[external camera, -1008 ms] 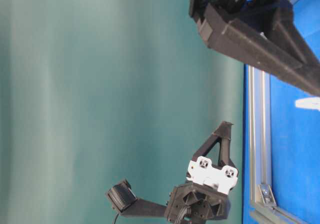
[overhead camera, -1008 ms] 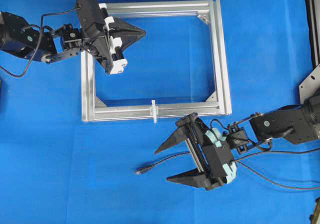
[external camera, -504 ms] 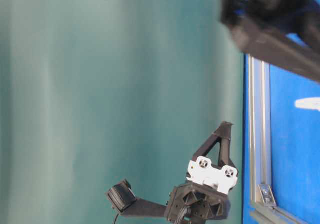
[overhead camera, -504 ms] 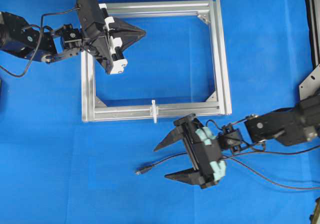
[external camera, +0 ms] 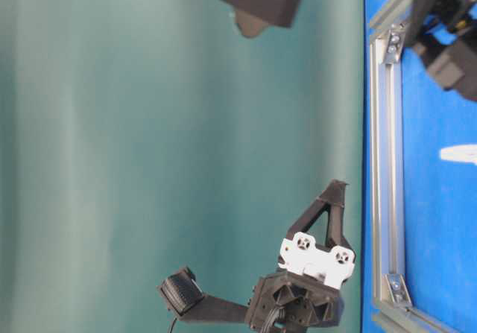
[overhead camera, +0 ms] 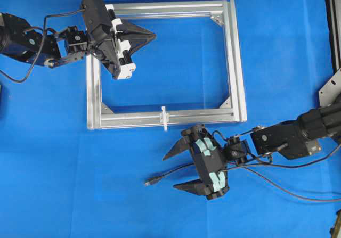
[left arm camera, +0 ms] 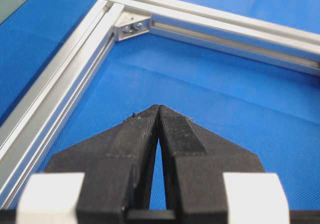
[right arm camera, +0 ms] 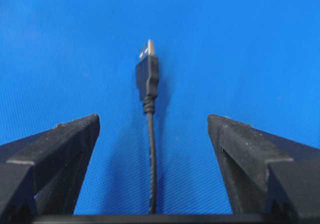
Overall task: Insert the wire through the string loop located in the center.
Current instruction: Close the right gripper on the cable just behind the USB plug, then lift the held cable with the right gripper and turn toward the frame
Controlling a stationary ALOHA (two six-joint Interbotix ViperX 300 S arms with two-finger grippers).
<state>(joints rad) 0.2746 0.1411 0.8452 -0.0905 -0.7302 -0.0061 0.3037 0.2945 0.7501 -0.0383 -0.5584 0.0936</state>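
Observation:
The wire needs to go through the string loop (overhead camera: 164, 118), so my right gripper next needs to grab the wire, just behind its plug (overhead camera: 169, 173).
The wire (overhead camera: 176, 170) lies on the blue mat below the frame, its plug tip (overhead camera: 150, 182) pointing left. My right gripper (overhead camera: 170, 172) stands open astride it, one finger on each side and neither touching. In the right wrist view the wire (right arm camera: 151, 154) runs up the middle between the fingers to the plug (right arm camera: 148, 76), just past my right gripper (right arm camera: 152, 118). The white strip (overhead camera: 164, 118) crosses the frame's bottom bar at its middle. My left gripper (overhead camera: 153, 34) is shut and empty, hovering inside the frame's top left corner, its tips (left arm camera: 158, 107) pressed together.
The aluminium frame (overhead camera: 234, 62) lies flat on the mat; its corner bracket (left arm camera: 134, 27) is ahead of the left gripper. Loose black arm cables (overhead camera: 287, 190) trail right of the right gripper. A metal bracket (overhead camera: 330, 91) sits at the right edge.
My right gripper has moved left and down along the wire toward the plug, so the wire now lies between its fingers. The left arm has not moved.

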